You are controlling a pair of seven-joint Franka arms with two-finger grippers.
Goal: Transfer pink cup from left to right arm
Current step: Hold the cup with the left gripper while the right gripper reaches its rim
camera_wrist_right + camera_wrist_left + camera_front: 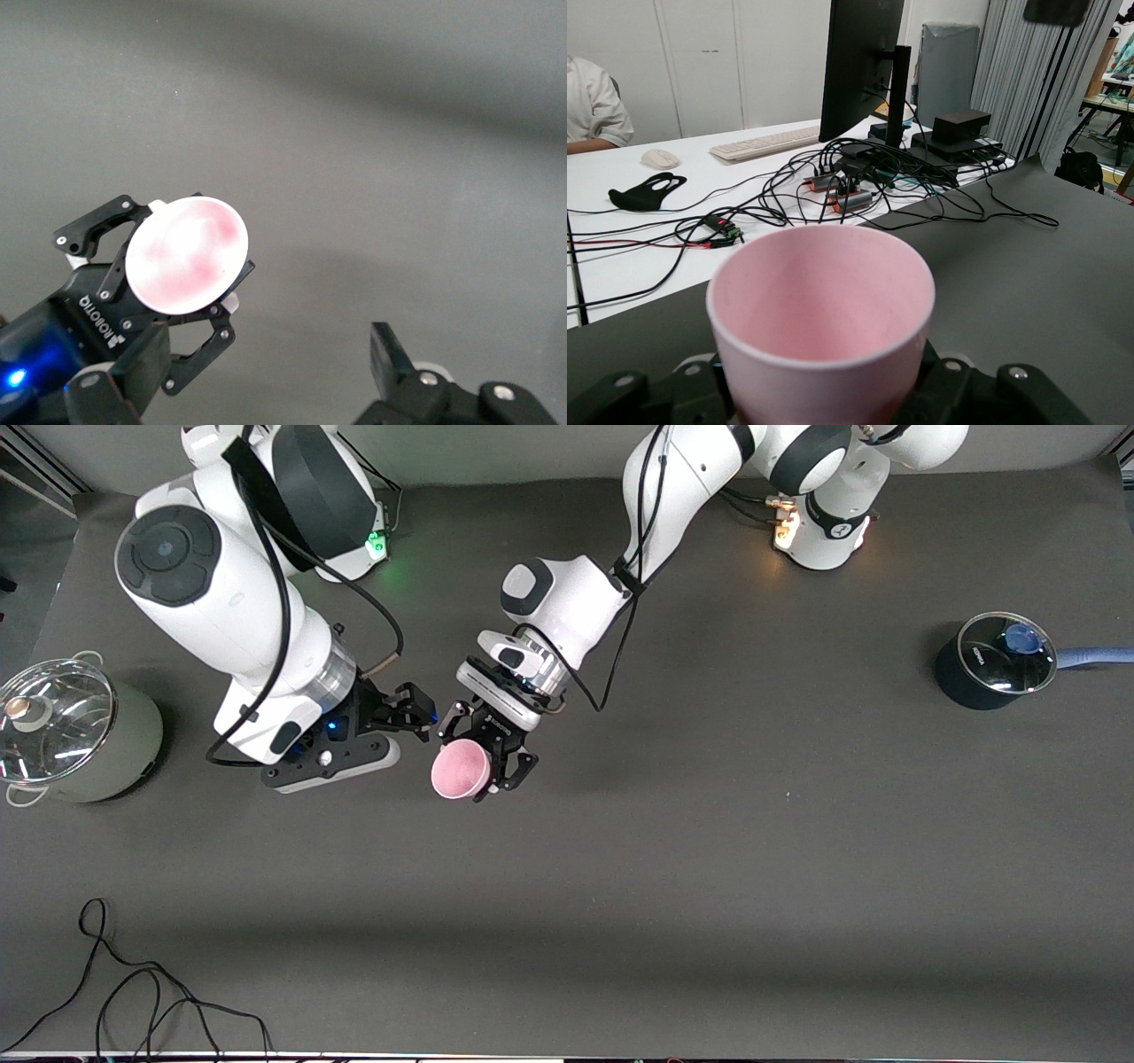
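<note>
The right gripper grabs the cup by its open rim (442,790) (242,223) next, since my left gripper's fingers already cover the cup's side from the outside.
The pink cup (461,771) hangs over the middle of the table, upright, with its mouth facing up. My left gripper (480,765) is shut on it from the outside, one finger on each side of the cup. In the left wrist view the pink cup (821,310) fills the foreground above the left gripper (824,400). My right gripper (423,714) hovers close beside the cup toward the right arm's end, open and apart from it. From the right wrist, the right gripper (270,363) stands wide with nothing between its fingers, and the pink cup (186,255) shows off to one side.
A grey-green pot with a glass lid (80,731) stands at the right arm's end of the table. A dark blue saucepan with a glass lid (997,660) stands at the left arm's end. A black cable (133,992) lies near the front edge.
</note>
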